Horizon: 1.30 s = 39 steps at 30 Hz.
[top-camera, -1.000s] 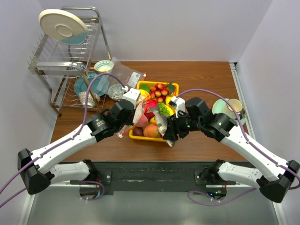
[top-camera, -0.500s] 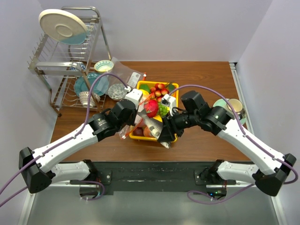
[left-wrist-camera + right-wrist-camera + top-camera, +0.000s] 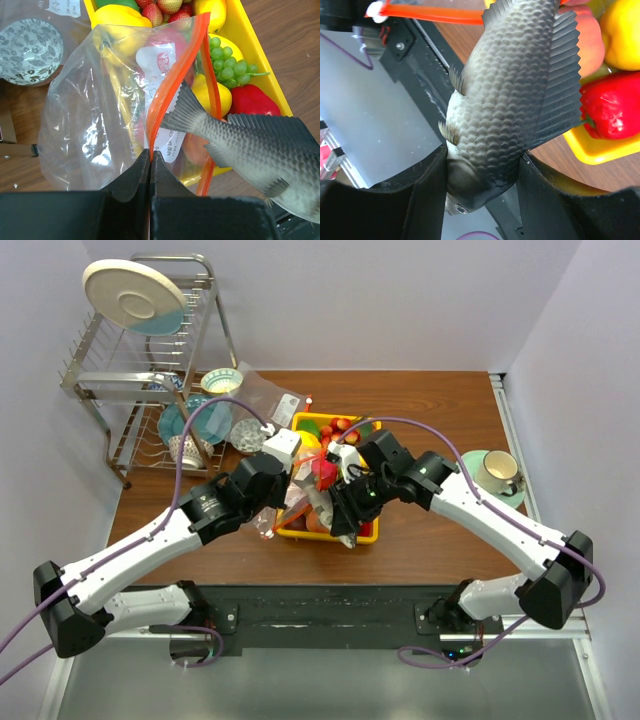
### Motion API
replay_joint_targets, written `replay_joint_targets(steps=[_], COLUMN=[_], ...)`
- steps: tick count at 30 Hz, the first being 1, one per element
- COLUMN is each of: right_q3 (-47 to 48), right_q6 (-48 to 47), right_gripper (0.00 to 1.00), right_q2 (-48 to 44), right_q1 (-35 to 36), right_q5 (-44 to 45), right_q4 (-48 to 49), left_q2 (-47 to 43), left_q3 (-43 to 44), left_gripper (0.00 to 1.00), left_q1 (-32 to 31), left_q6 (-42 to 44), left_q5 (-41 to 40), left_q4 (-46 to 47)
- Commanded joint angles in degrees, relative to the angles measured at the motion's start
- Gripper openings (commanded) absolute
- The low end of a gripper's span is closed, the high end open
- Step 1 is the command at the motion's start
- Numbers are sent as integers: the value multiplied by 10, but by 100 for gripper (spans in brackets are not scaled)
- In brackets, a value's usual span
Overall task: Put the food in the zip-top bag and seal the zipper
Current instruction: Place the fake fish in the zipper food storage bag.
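Note:
The fish would fall outside if I opened now, because only the fish's tail [image 3: 182,112] is between the sides of the bag's zipper. My right gripper needs to move the fish's body about 6 cm to the left and about 5 cm outward, into the bag, before it lets go.
My left gripper [image 3: 150,155] is shut on the orange-red zipper [image 3: 172,85] of the crinkled zip-top bag [image 3: 95,115] and holds its mouth open over the yellow tray. My right gripper [image 3: 482,170] is shut on the head end of the grey fish [image 3: 510,95]. The fish's tail [image 3: 182,112] sits between the two zipper strips at the bag's mouth. In the top view the fish [image 3: 330,505] hangs between both grippers over the tray's near side. Grapes [image 3: 227,67], a red pepper [image 3: 252,100], a yellow pepper [image 3: 212,95] and a peach [image 3: 585,40] lie in the tray.
The yellow tray [image 3: 255,50] stands mid-table. A dish rack [image 3: 140,370] with plates and bowls is at the far left, a flat clear bag [image 3: 262,400] and a patterned bowl [image 3: 30,47] beside it. A cup on a saucer [image 3: 497,470] sits at the right.
My right arm has swung left with the fish, bringing its tail up to the bag's mouth. My left gripper has kept hold of the zipper, nearly still.

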Motion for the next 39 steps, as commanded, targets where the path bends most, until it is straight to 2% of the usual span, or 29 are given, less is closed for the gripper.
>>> replay_joint_targets(steps=[1, 5, 12, 19, 23, 29, 32, 33, 39], right_q3=[2, 26, 90, 140, 133, 98, 111, 116, 134], right_q6=[-1, 1, 7, 2, -6, 14, 25, 26, 50], right_gripper=[33, 33, 33, 33, 34, 36, 38, 38, 60], right_q2=[0, 17, 86, 128, 116, 93, 100, 103, 107], right_q1=[2, 3, 17, 21, 21, 21, 21, 20, 19], right_q5=[19, -9, -34, -24, -11, 19, 34, 47, 84], right_q4=[17, 27, 41, 45, 60, 122, 115, 111, 104], left_q2=[-6, -7, 17, 0, -3, -2, -4, -7, -17], left_q3=[5, -19, -16, 17, 42, 61, 57, 56, 42], left_gripper=[0, 0, 0, 0, 0, 0, 0, 0, 0], left_q1=[1, 1, 1, 1, 1, 2, 2, 2, 2], left_q6=[17, 19, 3, 3, -3, -16, -17, -13, -15], left_q5=[7, 72, 137, 140, 98, 139, 147, 148, 151], left_q4=[11, 53, 77, 44, -3, -14, -8, -8, -2])
